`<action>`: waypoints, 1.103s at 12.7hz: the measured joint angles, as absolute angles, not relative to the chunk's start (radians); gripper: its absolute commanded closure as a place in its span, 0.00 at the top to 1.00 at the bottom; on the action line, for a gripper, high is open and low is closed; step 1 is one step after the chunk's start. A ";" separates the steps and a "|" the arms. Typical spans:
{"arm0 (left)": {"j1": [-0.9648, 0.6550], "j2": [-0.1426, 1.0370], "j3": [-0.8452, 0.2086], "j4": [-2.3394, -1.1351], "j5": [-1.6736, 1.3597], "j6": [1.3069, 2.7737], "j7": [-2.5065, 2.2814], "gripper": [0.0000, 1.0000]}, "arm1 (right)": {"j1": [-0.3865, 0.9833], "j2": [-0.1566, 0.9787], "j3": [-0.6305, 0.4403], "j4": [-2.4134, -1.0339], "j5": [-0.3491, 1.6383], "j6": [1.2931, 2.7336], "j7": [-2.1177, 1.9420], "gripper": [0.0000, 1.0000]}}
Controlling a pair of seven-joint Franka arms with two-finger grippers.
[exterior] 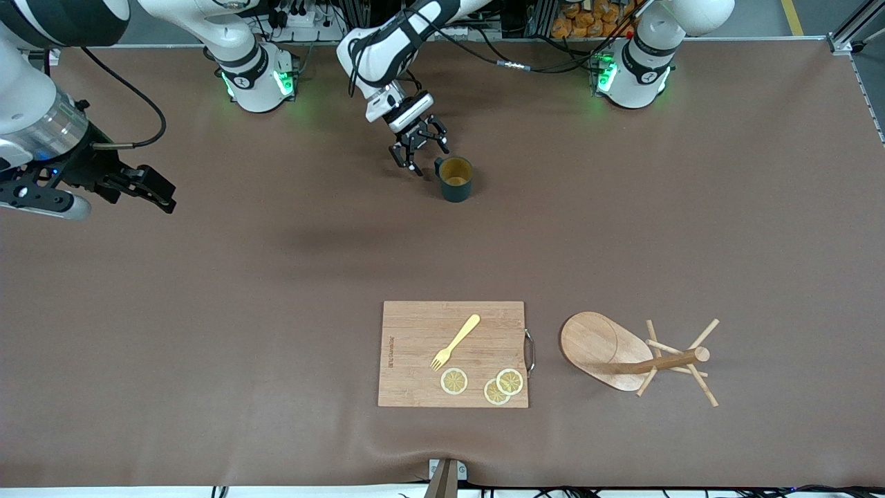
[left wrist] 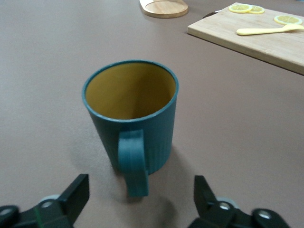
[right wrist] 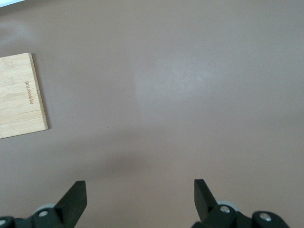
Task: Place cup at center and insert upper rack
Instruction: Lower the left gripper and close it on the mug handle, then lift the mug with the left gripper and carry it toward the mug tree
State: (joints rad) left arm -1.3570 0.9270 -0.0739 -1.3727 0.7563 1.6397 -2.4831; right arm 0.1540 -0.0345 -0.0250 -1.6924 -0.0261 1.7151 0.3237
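Note:
The cup's opening needs to stay free to slide onto the rack's peg (exterior: 705, 332), so my left gripper will grab the cup by its handle (exterior: 440, 163).
The dark teal cup (exterior: 456, 178) stands upright on the brown table, nearer the robots' bases than the middle; in the left wrist view (left wrist: 133, 118) its tan inside is empty and its handle points at the camera. My left gripper (exterior: 429, 158) is open right beside the cup on the handle side; in its wrist view (left wrist: 140, 186) the fingers stand apart on either side of the handle, not touching it. The wooden upper rack (exterior: 601, 346) stands upright on its base near the front camera, toward the left arm's end. My right gripper (exterior: 157, 190) is open and empty, over bare table at the right arm's end (right wrist: 140, 187).
A bamboo cutting board (exterior: 415, 325) lies beside the rack near the front camera, holding a yellow fork (exterior: 456, 340) and three lemon slices (exterior: 454, 381). The board also shows in the left wrist view (left wrist: 256, 38) and the right wrist view (right wrist: 19, 95).

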 measured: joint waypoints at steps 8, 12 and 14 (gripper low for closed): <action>-1.356 0.937 -0.061 -1.368 0.761 1.636 -2.483 0.50 | 0.073 -0.034 -0.037 -1.699 0.031 1.711 0.179 1.00; -1.351 0.942 -0.058 -1.368 0.761 1.633 -2.482 0.03 | 0.071 -0.032 -0.036 -1.699 0.031 1.710 0.179 1.00; -1.347 0.942 -0.057 -1.368 0.761 1.632 -2.480 0.00 | 0.071 -0.032 -0.036 -1.699 0.031 1.711 0.178 1.00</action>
